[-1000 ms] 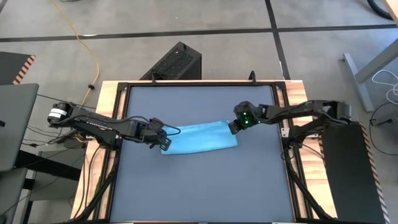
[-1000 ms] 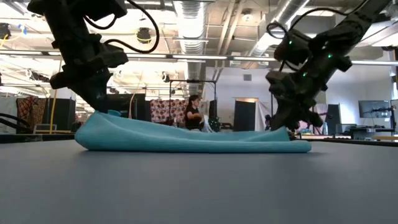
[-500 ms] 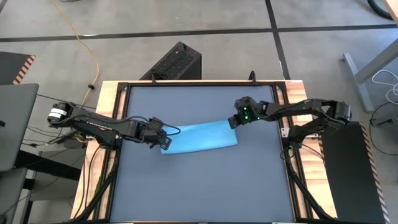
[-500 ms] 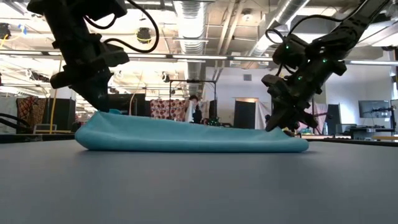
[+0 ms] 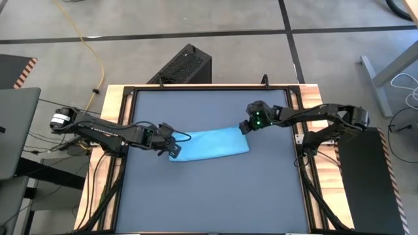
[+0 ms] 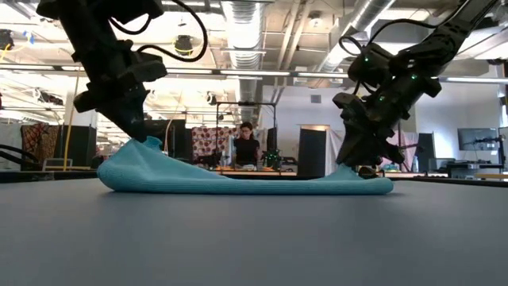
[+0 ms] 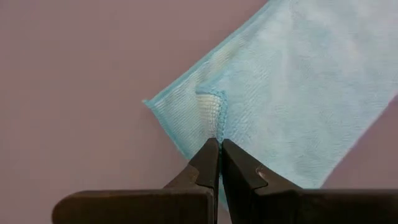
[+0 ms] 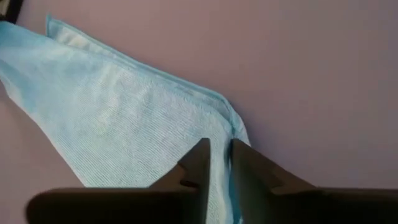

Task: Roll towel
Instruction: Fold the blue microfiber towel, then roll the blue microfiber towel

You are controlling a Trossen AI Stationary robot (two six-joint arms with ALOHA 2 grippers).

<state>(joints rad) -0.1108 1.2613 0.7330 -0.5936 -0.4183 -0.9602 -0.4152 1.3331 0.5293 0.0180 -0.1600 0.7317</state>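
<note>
My left gripper opens next, since the folded hem (image 7: 214, 111) at its fingers lies over the towel's lower layer (image 7: 176, 112) and the towel would remain folded.
The sky-blue towel (image 5: 210, 144) lies as a folded strip across the middle of the dark grey table (image 5: 209, 196), resting on its underside along its middle (image 6: 254, 186). My left gripper (image 5: 172, 149) is shut on its left end, and it also shows in the low view (image 6: 145, 140). My right gripper (image 5: 245, 129) is opening at its right end near the far corner, and also shows in the low view (image 6: 355, 168). Both ends are raised a little into small peaks. My left gripper pinches the towel's left end at a hemmed edge (image 7: 215, 122) between its two fingers, coming from above and slanting from the table's left. The pinched spot stands up as a peak (image 6: 151, 144); the cloth below it rests on the table. My right gripper has the towel's right end beside its far-right corner (image 8: 219, 134) between its two parting fingers, several folded layers showing at the edge (image 8: 231, 118). The fingers come from above, slanting from the table's right. That end is raised slightly (image 6: 348, 169); the cloth beyond lies on the table.
The table's black frame (image 5: 124, 91) runs around the top. A black box (image 5: 183, 65) stands on the floor beyond the far edge. A person (image 6: 246, 147) shows far off in the room behind.
My right gripper has gone a little toward the table's far edge with the towel's right end. My left gripper has risen slightly, drawing the left end up into a sharper peak. The towel's middle has sunk flatter onto the table.
</note>
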